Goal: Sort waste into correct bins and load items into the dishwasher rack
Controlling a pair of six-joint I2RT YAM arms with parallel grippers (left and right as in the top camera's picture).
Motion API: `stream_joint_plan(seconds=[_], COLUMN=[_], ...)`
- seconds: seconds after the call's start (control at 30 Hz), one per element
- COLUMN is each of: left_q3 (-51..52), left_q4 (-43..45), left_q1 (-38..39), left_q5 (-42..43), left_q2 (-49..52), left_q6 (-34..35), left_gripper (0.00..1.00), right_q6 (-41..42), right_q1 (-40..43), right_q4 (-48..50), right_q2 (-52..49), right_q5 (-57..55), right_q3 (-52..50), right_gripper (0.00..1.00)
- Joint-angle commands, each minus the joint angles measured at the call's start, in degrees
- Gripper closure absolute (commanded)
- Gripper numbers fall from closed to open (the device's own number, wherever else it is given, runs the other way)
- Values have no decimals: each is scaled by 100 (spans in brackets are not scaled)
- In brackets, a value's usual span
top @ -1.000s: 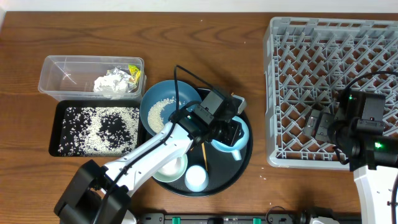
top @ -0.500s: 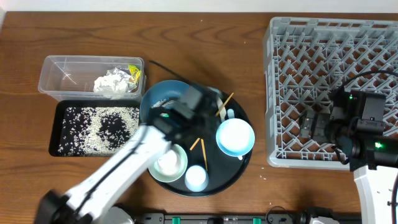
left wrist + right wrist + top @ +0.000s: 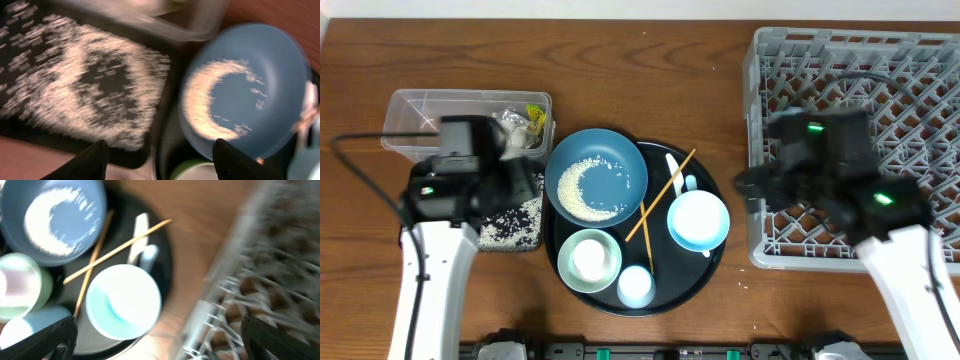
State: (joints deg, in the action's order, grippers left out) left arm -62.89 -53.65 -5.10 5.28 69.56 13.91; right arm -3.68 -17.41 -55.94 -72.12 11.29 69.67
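My right gripper needs to pick up the light blue dish [image 3: 698, 220] next by its rim that faces the dishwasher rack. The dish's opposite side then stays free to slot in.
The large blue bowl [image 3: 597, 178] with loose rice sits on the round black tray, as do the pale-green bowl [image 3: 592, 260], whitish cup [image 3: 635, 287], light blue dish [image 3: 698, 220], spoon [image 3: 677, 168] and crossed chopsticks [image 3: 665, 188]. The clear tub [image 3: 420, 115] holds tissue [image 3: 505, 128] and the wrapper [image 3: 535, 118]. My left gripper [image 3: 520, 188] is open and empty over the shallow black tray [image 3: 510, 228] of rice [image 3: 85, 80], beside the blue bowl [image 3: 250, 90]. My right gripper [image 3: 755, 188] is open and empty at the grey rack's [image 3: 860, 60] left edge.
The round black tray [image 3: 710, 265] lies between the bins and the rack. The right wrist view is blurred and shows the rack wall [image 3: 270, 280] to the right, with the chopsticks [image 3: 120, 240] and spoon [image 3: 140, 245] to the left.
My left arm swung from over the round tray back left to the black rice tray, leaving the light blue dish upright on the round tray. My right arm moved left from inside the rack to its left edge.
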Motion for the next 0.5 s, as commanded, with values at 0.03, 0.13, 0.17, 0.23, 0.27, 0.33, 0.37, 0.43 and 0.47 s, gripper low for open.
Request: stream_joint_plan(seconds=[0.03,0.13,0.17,0.23,0.27,0.33,0.37,0.43,0.47], left_q3=[-66,-61,-59,-57,-55,-50,-46,-42,-33], left_q4=[-98,-120,-122,-120,-120,-120,-118,-120,-118], left_q1=[-527,-686,-693,-693,-693,-693,-693,-693,-693], left_q5=[-83,-81,-83,-81,-81,-81,-81,-81,-83], left_q2=[2,2,2,4,4,4,4,4,4], left_q6=[37,37,37,37,37,37,37,37,37], left_gripper=[30,30,30,30,30,30,30,30,30], right_q6=[-249,-234,-214,-111,-105,-109,-109,-111,-109], right_q1=[-647,-852,-870,-868,-855,-844,-844,-844,-846], right_q4=[2,37,68,164,197,197,184,105,68], right_q2=[-813,-1436,-1604,-1961,-2107,-2347,-2457,-2651,-2756], right_q5=[-125,-385,-411,-424,-422,-422,-422,-426,-446], right_q3=[197,197,197,197,197,197,195,190,186], right_gripper=[1,8,12,21,25,28,29,28,28])
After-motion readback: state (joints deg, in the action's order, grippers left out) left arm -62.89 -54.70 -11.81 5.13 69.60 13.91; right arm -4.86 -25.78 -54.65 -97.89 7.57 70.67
